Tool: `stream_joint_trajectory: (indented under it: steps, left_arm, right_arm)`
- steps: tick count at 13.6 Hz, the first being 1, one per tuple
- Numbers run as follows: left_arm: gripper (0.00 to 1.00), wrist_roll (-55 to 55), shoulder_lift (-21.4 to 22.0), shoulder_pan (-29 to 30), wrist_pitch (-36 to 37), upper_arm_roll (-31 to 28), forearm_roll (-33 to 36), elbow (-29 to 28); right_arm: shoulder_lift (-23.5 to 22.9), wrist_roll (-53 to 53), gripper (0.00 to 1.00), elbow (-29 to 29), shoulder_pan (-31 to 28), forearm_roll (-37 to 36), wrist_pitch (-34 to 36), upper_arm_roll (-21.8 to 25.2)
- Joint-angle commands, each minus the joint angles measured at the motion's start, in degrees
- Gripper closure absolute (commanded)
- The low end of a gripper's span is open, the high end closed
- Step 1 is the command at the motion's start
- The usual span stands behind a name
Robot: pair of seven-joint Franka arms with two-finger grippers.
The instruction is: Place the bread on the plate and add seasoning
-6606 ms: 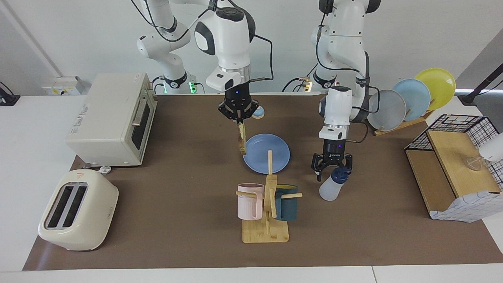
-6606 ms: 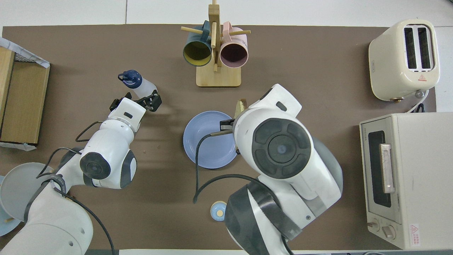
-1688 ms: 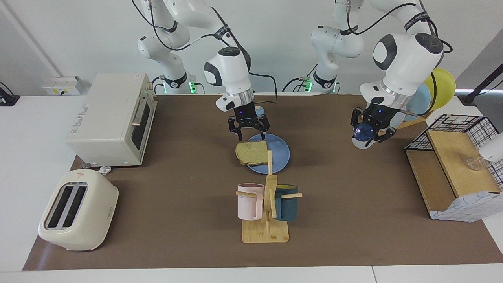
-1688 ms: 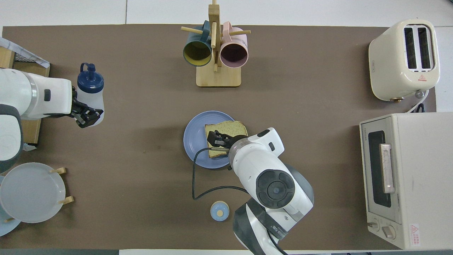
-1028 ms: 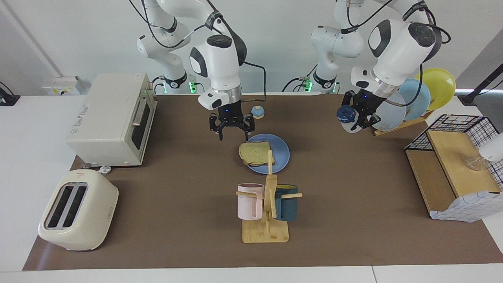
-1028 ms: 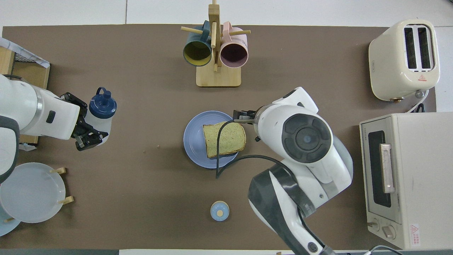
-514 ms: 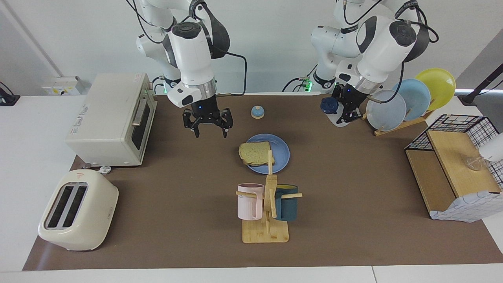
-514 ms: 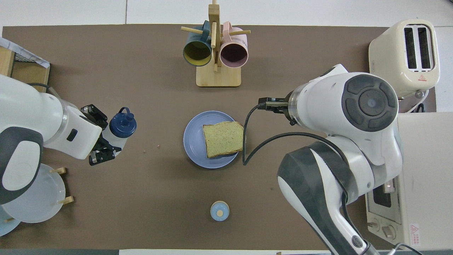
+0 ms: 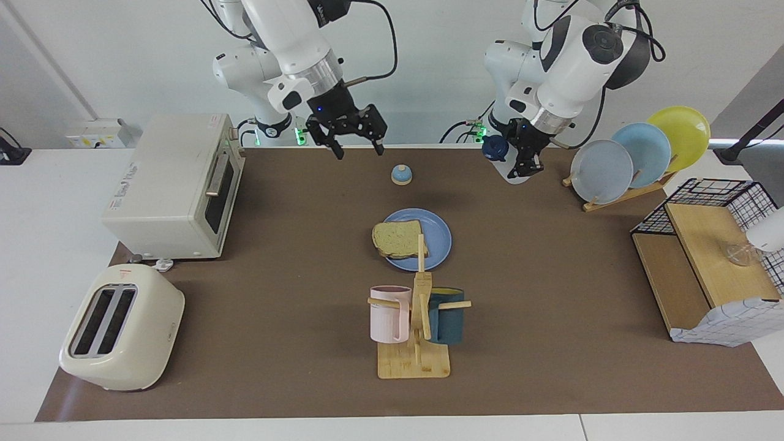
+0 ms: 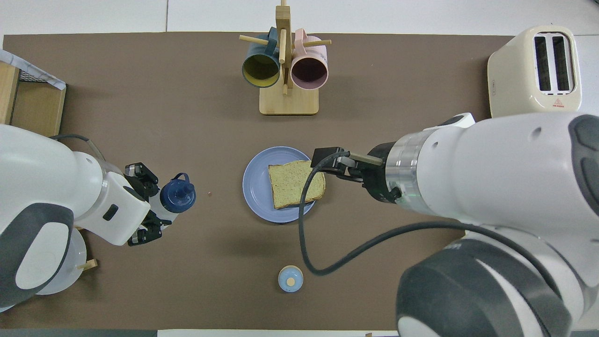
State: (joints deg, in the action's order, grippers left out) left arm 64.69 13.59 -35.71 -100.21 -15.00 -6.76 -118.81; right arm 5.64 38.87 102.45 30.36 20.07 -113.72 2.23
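My right gripper grabs the navy cap by the thin loop [image 10: 181,176] standing out from its edge next, since the cap has a smooth round dome [image 10: 178,196].
The bread [image 9: 397,239] lies flat on the medium-blue plate [image 9: 438,236] in the middle of the table, overhanging its rim toward the right arm's end; both also show in the overhead view, bread [image 10: 294,183] on plate [image 10: 256,185]. My left gripper [image 9: 521,166] is shut on the seasoning bottle [image 9: 513,173], held tilted in the air between the bell and the plate rack, navy cap [image 10: 177,194] pointing toward the plate. My right gripper [image 9: 354,136] is open and empty, raised high between the oven and the bell.
A small blue bell [image 9: 401,175] stands nearer to the robots than the plate. A mug rack [image 9: 416,318] with two mugs stands farther out. Oven [image 9: 174,184] and toaster [image 9: 119,327] are at the right arm's end; plate rack [image 9: 637,153] and wire basket [image 9: 710,245] at the left arm's.
The right gripper let the bread down onto the plate, opened, then rose and drew back toward its base. The left gripper lifted the bottle and carries it toward the table's middle.
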Motion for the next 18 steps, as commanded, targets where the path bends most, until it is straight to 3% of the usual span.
stream_joint_trajectory:
  steps: [1, 3, 10, 16, 18]
  left_arm:
    - [1.0, 0.44, 5.56, -0.33, -0.42, 0.32, 0.96, -4.4]
    - [1.0, -0.17, 6.71, -0.33, -0.33, 0.49, 0.96, -5.2]
    - [1.0, -4.39, 8.2, -0.15, -2.0, 2.25, 0.96, -7.92]
    - [1.0, -5.27, 8.38, -0.15, -2.44, 2.34, 0.87, -8.19]
    - [1.0, -5.45, 8.38, -0.15, -2.44, 2.52, 0.96, -8.19]
  right_arm:
    - [-0.89, 0.59, 0.12, -0.5, 3.2, 7.5, -7.63, -0.47]
    - [-1.07, 0.77, 0.34, -0.24, 7.58, 7.53, -11.68, -0.56]
    - [-4.22, 7.62, 0.49, -3.65, 16.56, -0.99, -14.6, -0.74]
    - [-7.13, 8.76, 0.65, -6.57, 17.19, -2.76, -14.78, -0.74]
    - [-8.1, 8.59, 0.66, -7.26, 16.66, -2.84, -15.13, -0.74]
